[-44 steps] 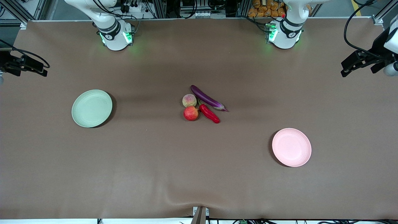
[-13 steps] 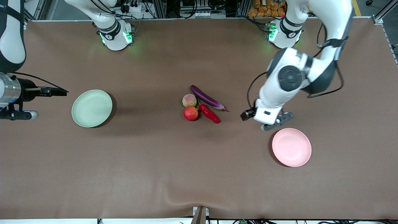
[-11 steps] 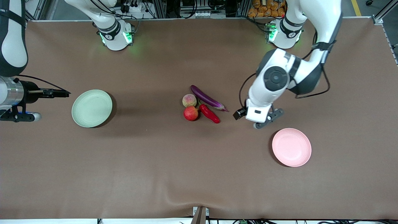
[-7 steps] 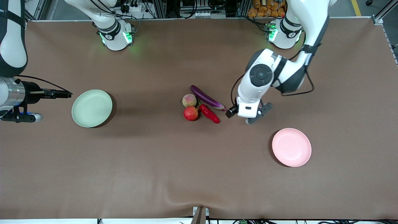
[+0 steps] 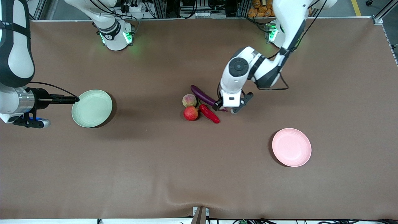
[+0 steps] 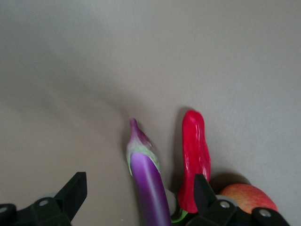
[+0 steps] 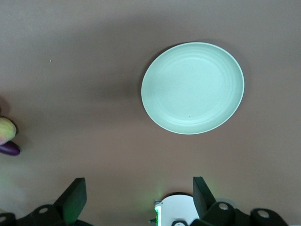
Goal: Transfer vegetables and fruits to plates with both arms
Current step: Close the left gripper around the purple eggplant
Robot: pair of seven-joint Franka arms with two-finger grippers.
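My left gripper should next grab the eggplant by its stem end (image 6: 145, 157), so it can move the purple eggplant to the pink plate.
The purple eggplant (image 5: 202, 96), red chili (image 5: 209, 114), apple (image 5: 191, 113) and peach (image 5: 189, 100) lie clustered mid-table. My left gripper (image 5: 219, 107) is open and hangs low over the eggplant's stem end. In the left wrist view the eggplant (image 6: 148, 183) lies between the open fingers of the left gripper (image 6: 138, 192), with the chili (image 6: 194, 153) and apple (image 6: 247, 197) beside it. My right gripper (image 5: 67, 99) is open and empty beside the green plate (image 5: 92, 108). The right wrist view shows the right gripper (image 7: 138, 193) and that plate (image 7: 193, 88). The pink plate (image 5: 291, 147) is empty.
The brown table mat (image 5: 155, 161) is bare around the plates and the cluster. The arm bases (image 5: 115, 35) stand along the edge farthest from the front camera. The right wrist view also catches the peach (image 7: 5, 130) and the eggplant's tip (image 7: 8, 149).
My left arm has swung in from its end of the table to the eggplant's stem end. My right gripper has crept toward the green plate. The produce and plates have not moved.
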